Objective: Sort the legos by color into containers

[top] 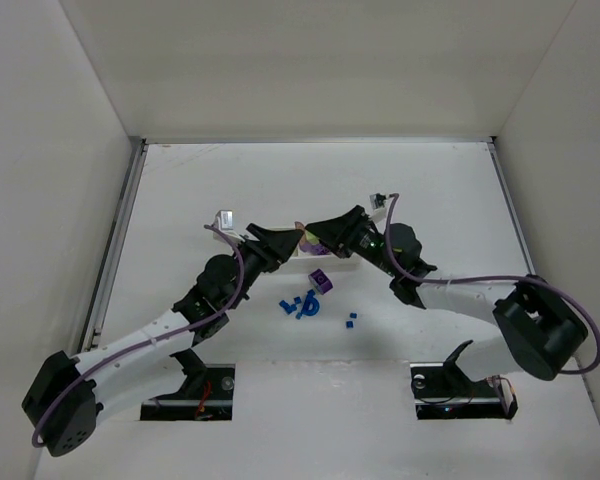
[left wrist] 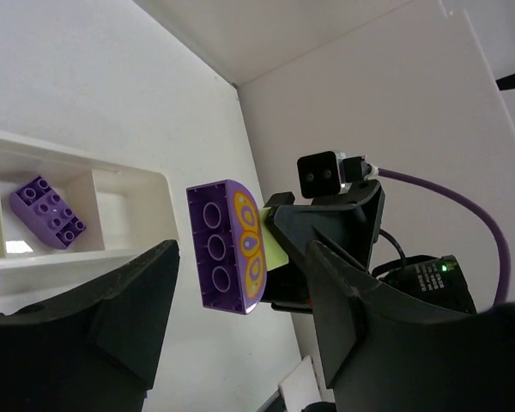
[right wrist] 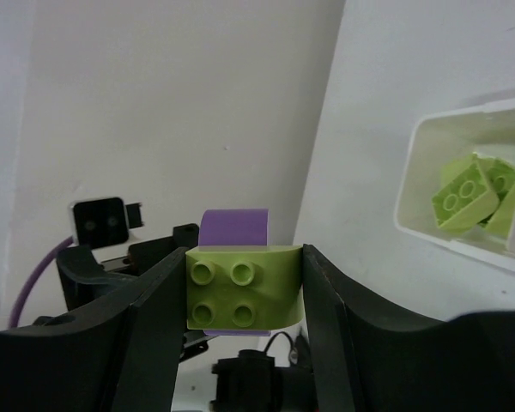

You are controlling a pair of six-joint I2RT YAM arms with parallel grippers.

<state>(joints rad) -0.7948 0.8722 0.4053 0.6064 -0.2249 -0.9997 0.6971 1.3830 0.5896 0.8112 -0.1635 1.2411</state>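
Note:
Next, my left gripper grabs the purple lego by its long sides, leaving the yellow-green lego free to pull apart for sorting.
My right gripper (right wrist: 245, 262) is shut on a yellow-green lego (right wrist: 240, 287) that has a purple lego (left wrist: 227, 249) with an orange pattern stuck to its far side. That joined pair hangs in the air between the fingers of my left gripper (left wrist: 240, 275), which is open with a gap on either side of the purple piece. The white container tray (left wrist: 77, 257) lies just beside the two grippers. One compartment holds a purple lego (left wrist: 47, 210), and an end compartment (right wrist: 412, 163) holds yellow-green legos (right wrist: 468, 193). Both grippers meet mid-table (top: 305, 240).
A loose purple lego (top: 321, 281) and several blue legos (top: 300, 305) lie on the table in front of the grippers, with two more small blue legos (top: 351, 321) to the right. White walls enclose the table on three sides.

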